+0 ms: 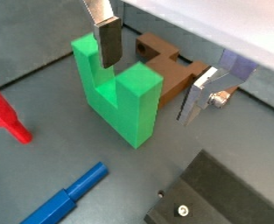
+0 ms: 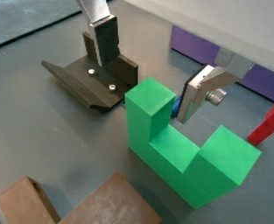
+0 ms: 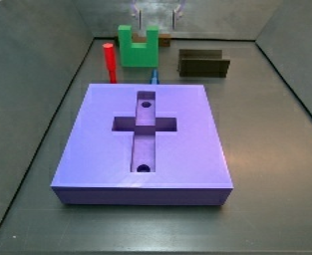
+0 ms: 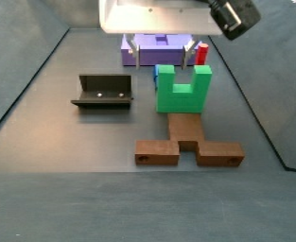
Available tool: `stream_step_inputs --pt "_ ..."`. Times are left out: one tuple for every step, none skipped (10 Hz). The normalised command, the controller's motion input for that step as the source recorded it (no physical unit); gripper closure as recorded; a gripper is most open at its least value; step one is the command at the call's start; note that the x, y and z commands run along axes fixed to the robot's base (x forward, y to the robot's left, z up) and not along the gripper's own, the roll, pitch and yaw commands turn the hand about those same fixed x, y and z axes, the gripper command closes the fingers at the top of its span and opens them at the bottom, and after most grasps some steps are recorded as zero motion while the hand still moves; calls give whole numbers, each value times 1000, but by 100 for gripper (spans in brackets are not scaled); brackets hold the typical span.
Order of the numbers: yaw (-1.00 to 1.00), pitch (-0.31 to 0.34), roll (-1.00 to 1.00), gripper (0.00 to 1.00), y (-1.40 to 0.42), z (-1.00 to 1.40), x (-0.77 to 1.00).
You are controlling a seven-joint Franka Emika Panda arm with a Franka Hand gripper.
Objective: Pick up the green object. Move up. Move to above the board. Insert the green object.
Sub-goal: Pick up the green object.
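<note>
The green object should go into the board's cross-shaped hole, so my gripper should next pick it up by one upright prong [image 3: 152, 42] [image 1: 139, 91].
The green object [image 1: 118, 96] is a bright green U-shaped block standing upright on the grey floor, prongs up. It also shows in the wrist view [image 2: 180, 140] and in both side views [image 3: 139, 45] [image 4: 182, 88]. My gripper [image 1: 151, 74] [image 2: 149, 79] is open and straddles one prong. One finger [image 1: 106, 39] hangs by the notch and the other finger [image 1: 198, 92] stands outside the prong; neither pad clearly touches it. The board [image 3: 185, 134] is a large purple-blue slab with a cross-shaped recess, apart from the block; its end shows behind the block in a side view [image 4: 159, 45].
A thin red peg [image 3: 109, 62] [image 1: 8, 114] stands beside the green object. A blue peg [image 1: 69, 199] lies on the floor. A brown piece [image 4: 188, 146] [image 1: 163, 61] lies just behind the block. The dark fixture [image 4: 103, 92] [image 2: 92, 79] stands to one side.
</note>
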Motion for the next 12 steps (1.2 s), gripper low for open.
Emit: stream_step_inputs --pt "-49 -91 -97 0 0 -489 0" --pt "0 -33 -7 0 37 -389 -34" --pt "0 -9 0 0 97 -320 -46" --pt "0 0 0 0 63 -229 -26" --pt "0 0 0 0 26 -203 0" --pt "0 0 1 0 0 -123 0" --pt "0 0 0 0 0 0 0" --pt "0 0 0 100 0 0 0" --pt "0 0 0 100 0 0 0" --pt "0 0 0 100 0 0 0" --pt "0 0 0 100 0 0 0" --pt "0 0 0 100 0 0 0"
